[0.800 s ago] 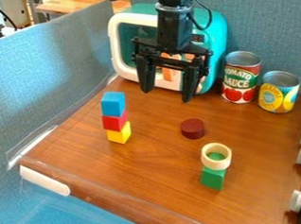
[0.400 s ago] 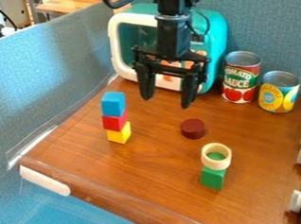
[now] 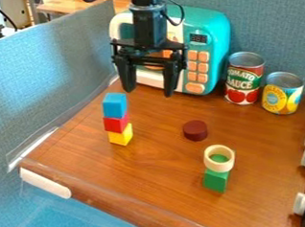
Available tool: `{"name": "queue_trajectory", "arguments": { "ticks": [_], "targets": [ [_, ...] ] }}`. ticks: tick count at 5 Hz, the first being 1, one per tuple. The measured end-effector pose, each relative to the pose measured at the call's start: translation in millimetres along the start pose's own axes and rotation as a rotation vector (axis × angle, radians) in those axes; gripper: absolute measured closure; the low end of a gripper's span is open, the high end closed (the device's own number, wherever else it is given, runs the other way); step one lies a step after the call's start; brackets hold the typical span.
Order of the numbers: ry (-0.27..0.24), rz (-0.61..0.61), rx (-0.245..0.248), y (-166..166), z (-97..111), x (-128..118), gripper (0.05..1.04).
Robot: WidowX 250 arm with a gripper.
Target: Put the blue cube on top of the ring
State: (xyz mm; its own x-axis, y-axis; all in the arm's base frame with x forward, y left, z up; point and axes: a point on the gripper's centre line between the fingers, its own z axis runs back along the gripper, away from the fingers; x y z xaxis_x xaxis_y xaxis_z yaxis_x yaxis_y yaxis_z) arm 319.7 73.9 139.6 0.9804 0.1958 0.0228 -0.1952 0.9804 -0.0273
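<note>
The blue cube (image 3: 115, 105) should go on top of the cream ring, so my gripper should next grab it by its opposite sides.
My gripper (image 3: 149, 91) hangs open in front of the toy microwave, with nothing between its fingers. It is up and to the right of the blue cube (image 3: 115, 105), apart from it. That cube tops a stack at the left, over a red cube (image 3: 116, 123) and a yellow cube (image 3: 121, 135). The cream ring (image 3: 219, 164) rests on a green block (image 3: 215, 180) toward the front right, and some green shows through its hole.
A dark red disc (image 3: 195, 130) lies mid-table. Behind stands the teal microwave (image 3: 210, 40), with a tomato sauce can (image 3: 244, 78) and a yellow can (image 3: 283, 93) to its right. White knobs (image 3: 301, 203) line the right edge; a blue-grey partition (image 3: 56, 67) borders the left.
The gripper has moved left across the microwave's front, toward the stack's side, and stays open. The cubes, ring and disc have not moved.
</note>
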Motion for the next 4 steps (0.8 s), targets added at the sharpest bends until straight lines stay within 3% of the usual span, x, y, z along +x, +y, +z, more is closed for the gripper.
{"name": "queue_trajectory", "arguments": {
  "ticks": [1, 3, 4],
  "targets": [
    [-0.031, 0.063, 0.007, 24.6, 9.4, 4.9, 0.083],
    [0.018, 0.139, 0.049, 54.9, -3.3, 12.4, 0.083],
    [-0.013, 0.155, 0.021, 58.7, -9.2, 17.5, 0.083]
  ]
}}
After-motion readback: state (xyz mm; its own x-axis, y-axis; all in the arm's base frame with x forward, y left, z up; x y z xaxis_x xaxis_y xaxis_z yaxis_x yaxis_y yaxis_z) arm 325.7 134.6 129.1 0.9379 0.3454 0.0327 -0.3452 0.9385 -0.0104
